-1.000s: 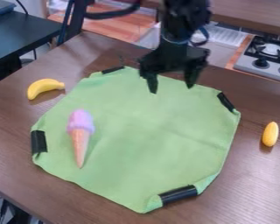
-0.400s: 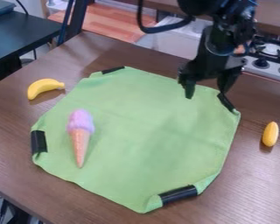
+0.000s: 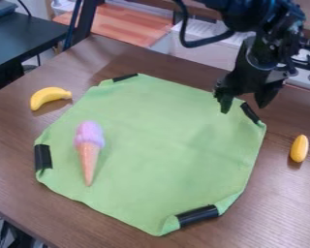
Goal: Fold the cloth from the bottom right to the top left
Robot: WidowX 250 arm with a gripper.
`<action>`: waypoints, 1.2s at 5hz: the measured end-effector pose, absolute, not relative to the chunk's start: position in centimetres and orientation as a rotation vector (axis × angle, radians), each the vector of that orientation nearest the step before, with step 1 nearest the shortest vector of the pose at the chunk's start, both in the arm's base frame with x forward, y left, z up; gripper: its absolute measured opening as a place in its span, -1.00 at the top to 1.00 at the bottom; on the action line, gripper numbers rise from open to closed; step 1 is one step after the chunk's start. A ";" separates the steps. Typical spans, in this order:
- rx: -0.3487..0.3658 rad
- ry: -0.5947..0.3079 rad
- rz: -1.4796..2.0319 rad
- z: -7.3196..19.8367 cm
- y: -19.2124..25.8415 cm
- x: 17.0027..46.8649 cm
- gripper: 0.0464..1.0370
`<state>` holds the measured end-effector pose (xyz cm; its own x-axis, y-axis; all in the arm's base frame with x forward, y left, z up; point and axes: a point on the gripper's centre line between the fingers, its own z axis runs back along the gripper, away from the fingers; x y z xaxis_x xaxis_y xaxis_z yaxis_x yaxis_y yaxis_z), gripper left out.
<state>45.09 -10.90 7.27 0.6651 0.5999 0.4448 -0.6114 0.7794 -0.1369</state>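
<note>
The gripper will next pick up the green cloth (image 3: 158,140) by its black-strip corner nearest the stove, and this will fold the cloth over toward the banana.
The gripper (image 3: 243,107) hangs over the cloth's upper right corner, its two fingers spread apart with nothing held between them. Beneath and to the left of it, the green cloth (image 3: 158,140) lies spread out on the table, with black strips at its four corners. The bottom right strip (image 3: 197,215) sits far below the gripper, and the cloth edge beside it is slightly curled. At the top left corner is another black strip (image 3: 124,77).
A pink and orange ice cream cone toy (image 3: 88,152) lies on the cloth's left part. On the brown table (image 3: 125,227) are a banana (image 3: 49,97) at the left and a small yellow object (image 3: 299,148) at the right. A stove stands behind the table at the upper right.
The gripper has moved right, from above the cloth's top edge to its upper right corner. The cloth and the toys have kept their places.
</note>
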 end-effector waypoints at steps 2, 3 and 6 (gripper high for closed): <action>0.049 -0.500 0.700 5.9 -11.3 46.2 -0.92; 0.059 -0.499 0.703 5.1 -11.6 46.4 -0.85; 0.060 -0.505 0.711 4.4 -11.6 46.3 0.74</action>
<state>46.33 -11.56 4.45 0.6434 0.6092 0.4636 -0.6377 0.7615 -0.1155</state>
